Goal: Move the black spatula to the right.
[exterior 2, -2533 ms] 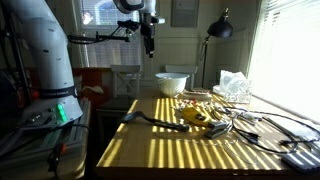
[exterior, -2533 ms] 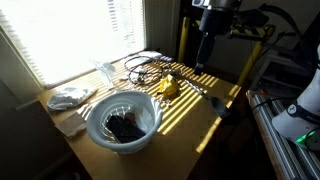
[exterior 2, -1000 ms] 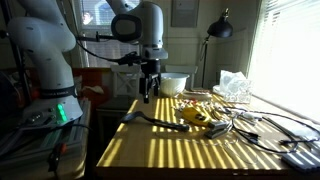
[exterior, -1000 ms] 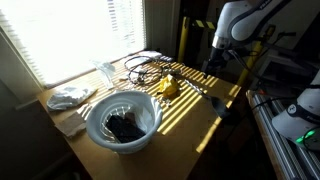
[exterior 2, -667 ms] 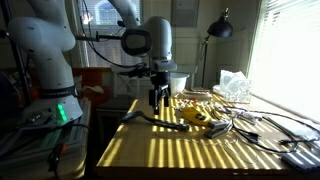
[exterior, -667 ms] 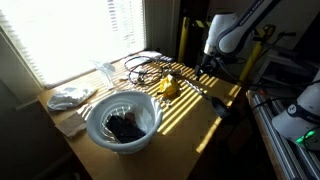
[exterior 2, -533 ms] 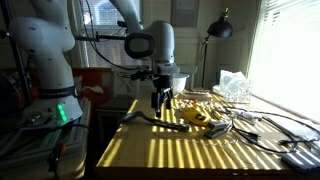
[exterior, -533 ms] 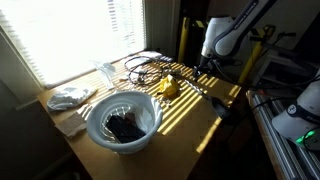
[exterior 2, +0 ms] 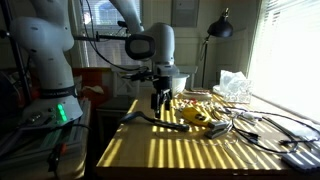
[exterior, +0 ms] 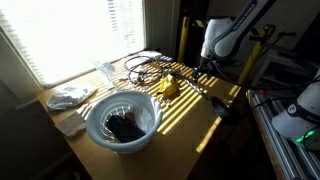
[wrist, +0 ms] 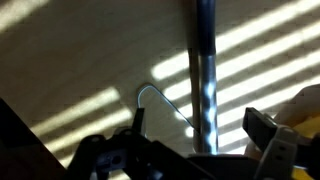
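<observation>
The handle (exterior: 197, 87) (wrist: 209, 114) is below my fingers, so they would miss it if I closed now. I need to lower my gripper before I close it on the handle.
The black spatula (exterior: 208, 98) lies flat on the wooden table, its handle running between the yellow object and the table's edge; it also shows in an exterior view (exterior 2: 152, 120). In the wrist view its shiny handle (wrist: 205, 70) runs straight up the frame between my two fingers. My gripper (exterior: 205, 68) (exterior 2: 157, 104) (wrist: 203, 130) is open, low over the handle's middle, with a finger on each side. I cannot tell whether the fingers touch the handle.
A yellow object (exterior: 168, 87) (exterior 2: 197, 117) lies beside the spatula's end. A white bowl (exterior: 95, 110) (exterior 2: 171, 83) holds something dark. Tangled cables (exterior: 145, 65) and a white cloth (exterior: 68, 97) lie by the window. A lamp (exterior 2: 220, 28) stands behind.
The arm came down from high above the table to just over the spatula handle. In the last half second it has barely moved. The spatula has not moved.
</observation>
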Controlling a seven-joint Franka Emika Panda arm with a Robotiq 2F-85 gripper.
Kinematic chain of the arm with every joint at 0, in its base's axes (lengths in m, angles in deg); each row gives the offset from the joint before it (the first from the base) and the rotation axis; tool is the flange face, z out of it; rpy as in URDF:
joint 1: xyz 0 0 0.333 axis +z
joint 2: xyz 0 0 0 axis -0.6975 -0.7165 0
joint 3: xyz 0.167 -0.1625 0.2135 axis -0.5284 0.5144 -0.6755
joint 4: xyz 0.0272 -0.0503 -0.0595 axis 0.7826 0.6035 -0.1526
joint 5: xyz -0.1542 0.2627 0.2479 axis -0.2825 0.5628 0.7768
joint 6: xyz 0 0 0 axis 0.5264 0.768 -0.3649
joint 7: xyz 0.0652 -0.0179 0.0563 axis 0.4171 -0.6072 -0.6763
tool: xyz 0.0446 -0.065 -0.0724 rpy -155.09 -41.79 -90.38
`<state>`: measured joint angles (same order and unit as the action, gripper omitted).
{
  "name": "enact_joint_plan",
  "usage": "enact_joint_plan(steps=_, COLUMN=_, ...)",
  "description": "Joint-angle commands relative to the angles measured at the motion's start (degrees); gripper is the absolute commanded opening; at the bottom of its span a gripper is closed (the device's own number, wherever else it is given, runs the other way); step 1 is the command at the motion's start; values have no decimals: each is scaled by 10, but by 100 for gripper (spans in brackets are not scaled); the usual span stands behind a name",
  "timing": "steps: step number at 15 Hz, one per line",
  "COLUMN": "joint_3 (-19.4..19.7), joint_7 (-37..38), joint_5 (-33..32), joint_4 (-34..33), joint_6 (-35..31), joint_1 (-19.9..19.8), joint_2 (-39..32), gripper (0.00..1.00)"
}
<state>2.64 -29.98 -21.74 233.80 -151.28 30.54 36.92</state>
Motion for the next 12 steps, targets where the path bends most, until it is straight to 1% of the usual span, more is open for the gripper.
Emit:
enact_joint_plan(steps=1, joint_3=-10, joint_7=-32, joint_5=42, joint_4=-28, joint_6=-1, joint_1=14, joint_2=-49, gripper=99)
enact_joint_plan(steps=2, joint_3=-14, joint_7=-38, joint_5=52, joint_4=-36, joint_6=4, joint_1=15, joint_2=-61, gripper=96)
enact_joint_plan(steps=3, joint_3=-17, joint_7=-43, joint_5=57, joint_4=-44, joint_6=3, joint_1=16, joint_2=-72, gripper=95)
enact_joint_plan(steps=5, joint_3=-21, joint_7=-51, joint_5=67, joint_4=-60, joint_6=2, joint_1=19, joint_2=-96, gripper=89)
enact_joint_plan(steps=7, joint_3=-22, joint_7=-51, joint_5=73, joint_4=-77, joint_6=4, joint_1=24, joint_2=-118, gripper=76)
enact_joint_plan(steps=8, joint_3=-22, joint_7=-53, joint_5=74, joint_4=-85, joint_6=7, joint_1=25, joint_2=-127, gripper=66)
enact_joint_plan(steps=9, joint_3=-20, joint_7=-51, joint_5=73, joint_4=-92, joint_6=6, joint_1=28, joint_2=-135, gripper=50)
enact_joint_plan(steps=10, joint_3=-19, joint_7=-50, joint_5=73, joint_4=-98, joint_6=7, joint_1=30, joint_2=-142, gripper=42)
enact_joint_plan(steps=12, joint_3=-14, joint_7=-46, joint_5=69, joint_4=-106, joint_6=5, joint_1=38, joint_2=-151, gripper=30)
